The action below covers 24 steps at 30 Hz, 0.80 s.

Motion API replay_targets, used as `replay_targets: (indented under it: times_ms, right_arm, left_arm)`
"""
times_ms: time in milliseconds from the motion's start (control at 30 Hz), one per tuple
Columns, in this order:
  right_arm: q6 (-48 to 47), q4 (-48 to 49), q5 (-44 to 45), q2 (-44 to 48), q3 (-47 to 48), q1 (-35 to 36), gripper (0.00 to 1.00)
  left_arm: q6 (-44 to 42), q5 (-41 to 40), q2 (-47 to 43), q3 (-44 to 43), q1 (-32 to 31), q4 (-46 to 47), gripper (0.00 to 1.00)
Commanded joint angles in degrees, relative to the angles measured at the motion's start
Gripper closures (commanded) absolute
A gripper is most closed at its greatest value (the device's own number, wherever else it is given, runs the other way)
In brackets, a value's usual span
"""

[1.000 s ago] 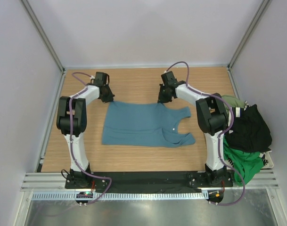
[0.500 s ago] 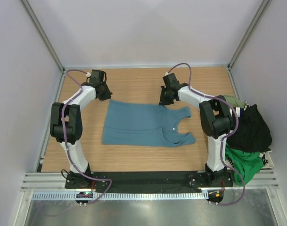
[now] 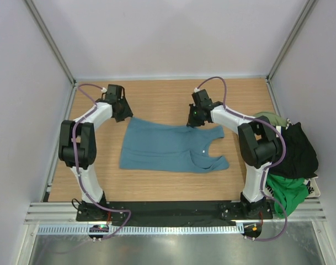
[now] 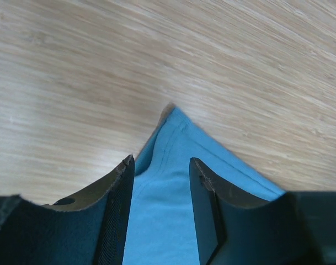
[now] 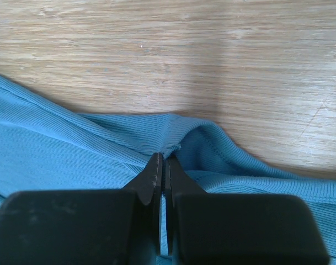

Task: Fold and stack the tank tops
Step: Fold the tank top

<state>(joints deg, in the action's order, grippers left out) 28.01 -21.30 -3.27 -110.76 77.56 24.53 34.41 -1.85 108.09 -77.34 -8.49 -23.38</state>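
Observation:
My left gripper is to grab the teal tank top's far hem corner (image 3: 132, 118) (image 4: 170, 131) next, so the tank top's far edge can fold over the tank top's body.
A teal blue tank top (image 3: 168, 146) lies spread flat on the wooden table, hem to the left and straps to the right. My left gripper (image 3: 125, 116) is at its far left hem corner. In the left wrist view the left gripper (image 4: 161, 163) is open, with the corner of the teal top (image 4: 168, 182) lying between the jaws. My right gripper (image 3: 193, 123) is at the top's far edge near the armhole. In the right wrist view the right gripper (image 5: 165, 158) is shut on a pinched fold of the teal cloth (image 5: 101, 143).
A heap of other tank tops lies at the table's right edge: black (image 3: 292, 149), green (image 3: 286, 192) and olive (image 3: 271, 118). Bare wood (image 3: 156, 99) lies beyond the teal top. Frame posts and grey walls stand on all sides.
My right gripper has moved a little nearer and up, still shut on the top's far edge. My left arm's elbow has swung left while its gripper stayed at the hem corner.

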Motion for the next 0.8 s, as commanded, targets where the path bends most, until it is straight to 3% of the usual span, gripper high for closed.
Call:
replay_targets:
  times_ms: [0,400,533,700,767]
  right_arm:
    - [-0.3,1.6,-0.2,1.7,0.6,0.2,0.99]
    - [-0.6,0.9,-0.4,0.1,2.9,0.2,0.99]
    - [-0.3,0.9,-0.4,-0.3,3.2,0.3,0.99]
    - [-0.1,0.6,-0.4,-0.5,3.5,0.2,0.99]
    - [-0.1,0.6,-0.4,-0.5,3.4,0.2,0.99]
  left_arm:
    - [-0.8,0.8,4.0,-4.0,0.1,1.4,0.54]
    - [-0.7,1.0,11.0,-8.6,-0.7,1.1,0.53]
    - [-0.8,0.0,11.3,-8.4,-1.9,1.1,0.65]
    - [-0.7,-2.8,11.6,-8.2,-2.8,-0.2,0.72]
    - [-0.8,-3.4,12.0,-8.2,-2.8,-0.6,0.81]
